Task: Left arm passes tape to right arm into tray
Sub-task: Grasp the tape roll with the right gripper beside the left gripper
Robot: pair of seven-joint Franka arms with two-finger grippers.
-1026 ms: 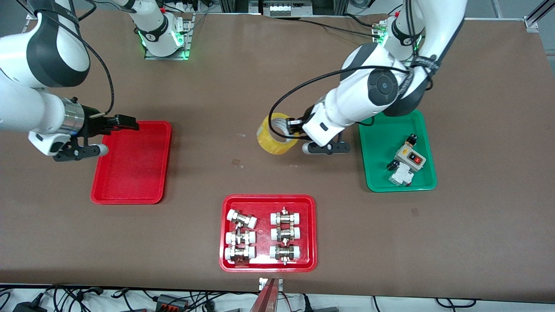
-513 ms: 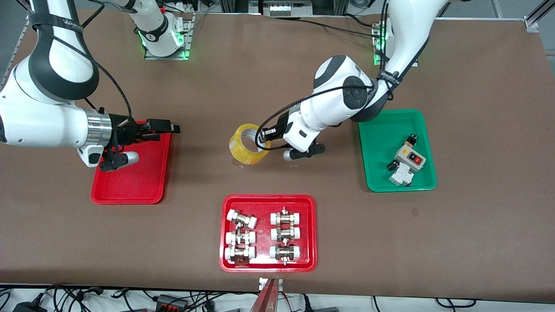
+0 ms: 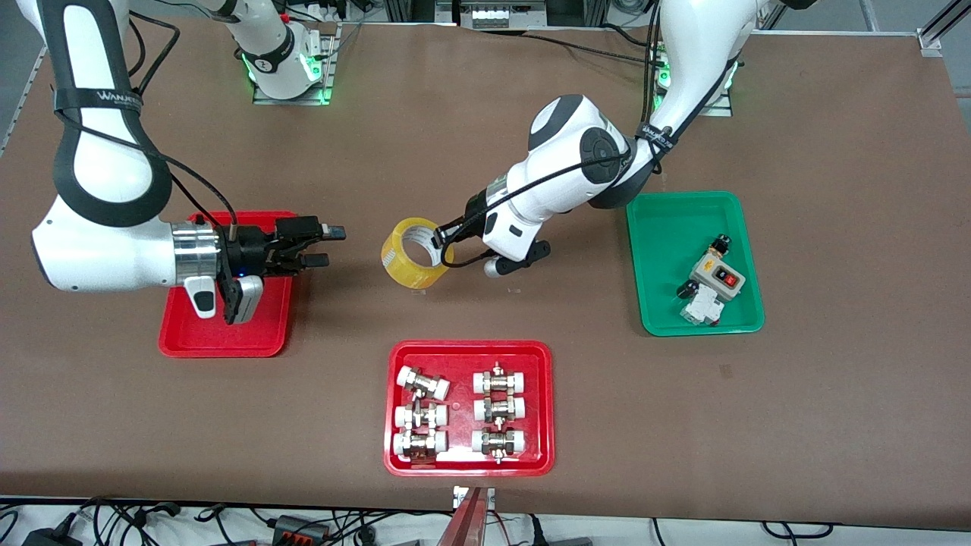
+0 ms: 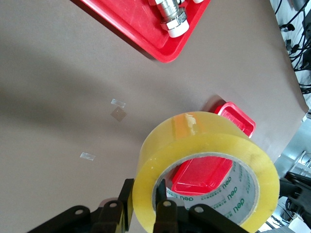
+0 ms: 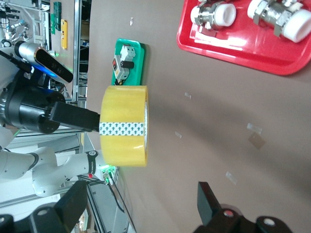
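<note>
I will lay the tape in the red tray, so next my right gripper will grab the yellow tape's rim (image 5: 122,148) beside the patterned strip.
The yellow tape (image 3: 413,254) hangs upright in the air over the bare table, between the red tray (image 3: 227,337) and the green tray. My left gripper (image 3: 442,246) is shut on its wall, one finger inside the core and one outside, as the left wrist view shows (image 4: 145,199). The tape (image 4: 204,145) fills that view, and the red tray (image 4: 235,115) lies past it. My right gripper (image 3: 328,245) is open over the tray's edge nearest the tape, pointing at the roll, a short gap away. In the right wrist view the tape (image 5: 124,126) floats ahead of the open right gripper (image 5: 143,204).
A wider red tray (image 3: 470,350) with several white-capped metal fittings sits nearer the front camera than the tape. A green tray (image 3: 667,318) with an electrical switch (image 3: 713,284) lies toward the left arm's end. Small scraps of tape (image 3: 415,287) dot the table.
The left arm has carried the tape toward the right arm's end of the table. The right gripper has swung from over the red tray toward the tape, staying open.
</note>
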